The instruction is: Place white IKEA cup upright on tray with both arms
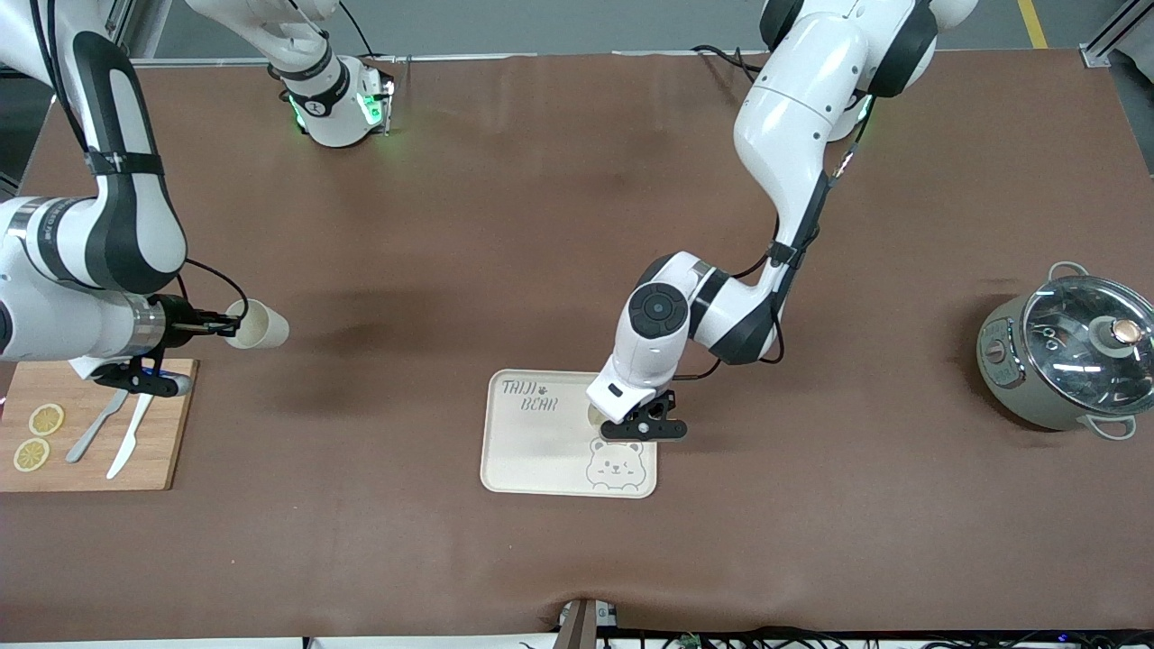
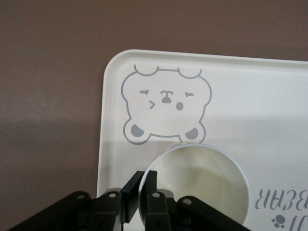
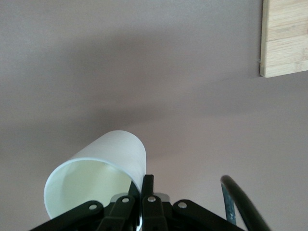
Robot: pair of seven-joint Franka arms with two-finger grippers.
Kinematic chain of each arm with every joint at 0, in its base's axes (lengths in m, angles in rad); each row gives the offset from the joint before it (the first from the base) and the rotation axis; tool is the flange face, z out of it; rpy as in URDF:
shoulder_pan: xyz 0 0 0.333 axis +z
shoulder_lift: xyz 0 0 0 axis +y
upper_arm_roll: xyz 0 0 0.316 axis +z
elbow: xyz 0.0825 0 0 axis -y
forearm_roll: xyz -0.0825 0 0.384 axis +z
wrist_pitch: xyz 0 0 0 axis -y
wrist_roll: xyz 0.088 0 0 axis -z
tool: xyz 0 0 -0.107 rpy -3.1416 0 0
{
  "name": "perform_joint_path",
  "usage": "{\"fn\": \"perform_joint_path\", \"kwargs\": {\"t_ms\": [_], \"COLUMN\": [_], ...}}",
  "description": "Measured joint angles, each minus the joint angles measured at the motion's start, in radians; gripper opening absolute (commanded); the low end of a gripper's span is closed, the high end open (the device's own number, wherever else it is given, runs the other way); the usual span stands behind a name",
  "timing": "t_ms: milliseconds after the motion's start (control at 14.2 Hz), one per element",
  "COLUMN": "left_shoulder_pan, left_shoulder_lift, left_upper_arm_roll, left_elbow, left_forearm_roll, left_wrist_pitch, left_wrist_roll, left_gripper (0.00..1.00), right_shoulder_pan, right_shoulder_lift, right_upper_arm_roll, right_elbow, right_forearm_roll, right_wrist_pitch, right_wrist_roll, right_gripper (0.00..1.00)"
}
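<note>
The white cup [image 1: 595, 415] [image 2: 207, 178] stands upright with its base on the cream bear tray, so it is now time for my left gripper to open.
A white cup [image 2: 202, 183] stands upright on the cream bear tray [image 2: 250, 96], between the bear drawing and the lettering. My left gripper [image 2: 143, 185] is shut on its rim, one finger inside and one outside. In the front view the left gripper [image 1: 642, 431] is over the tray [image 1: 532, 451] and hides most of that cup [image 1: 594, 415]. My right gripper [image 1: 225, 326] is shut on the rim of a second white cup [image 1: 261, 326], held on its side in the air over the table beside the cutting board. It also shows in the right wrist view [image 3: 96, 178], with the right gripper [image 3: 143, 185] pinching its rim.
A wooden cutting board [image 1: 153, 451] with two lemon slices [image 1: 45, 419] and two knives [image 1: 95, 433] lies at the right arm's end. A grey pot with a glass lid [image 1: 1064, 361] stands at the left arm's end.
</note>
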State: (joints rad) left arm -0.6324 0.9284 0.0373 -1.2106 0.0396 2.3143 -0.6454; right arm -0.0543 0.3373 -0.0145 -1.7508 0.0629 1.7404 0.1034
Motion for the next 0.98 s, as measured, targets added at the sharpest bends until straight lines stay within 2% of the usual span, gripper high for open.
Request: {"fn": "perform_joint_path", "kwargs": {"t_ms": [70,211,281,492,773,984], "left_shoulder_pan": [0.000,0.000,0.000,0.000,0.000,0.010], "left_shoulder_lift": [0.000,0.000,0.000,0.000,-0.004,-0.029], "left_upper_arm_roll": [0.000,0.001,0.001,0.001,0.002,0.008], "left_elbow": [0.000,0.000,0.000,0.001,0.008,0.018], "left_forearm_roll": [0.000,0.000,0.000,0.000,0.000,0.002], "left_wrist_pitch": [0.000,0.000,0.000,0.000,-0.002,-0.048], "left_wrist_roll": [0.000,0.001,0.001,0.001,0.001,0.027], "left_gripper": [0.44,0.78,0.98,1.00,1.00,1.00], "right_shoulder_pan": [0.002,0.002,0.003,0.008,0.021,0.036], "right_shoulder_lift": [0.000,0.000,0.000,0.000,0.000,0.000], "right_upper_arm_roll": [0.000,0.000,0.001,0.002,0.003,0.005], "right_elbow": [0.000,0.000,0.000,0.000,0.002,0.006], "right_forearm_roll": [0.002,0.003,0.004,0.012,0.065,0.090], "right_wrist_pitch": [0.000,-0.002,-0.002,-0.002,-0.002,-0.001], "right_wrist_roll": [0.006,0.009,0.011,0.034,0.076,0.124], "right_gripper": [0.00,0.00,0.00,0.00,0.00,0.00]}}
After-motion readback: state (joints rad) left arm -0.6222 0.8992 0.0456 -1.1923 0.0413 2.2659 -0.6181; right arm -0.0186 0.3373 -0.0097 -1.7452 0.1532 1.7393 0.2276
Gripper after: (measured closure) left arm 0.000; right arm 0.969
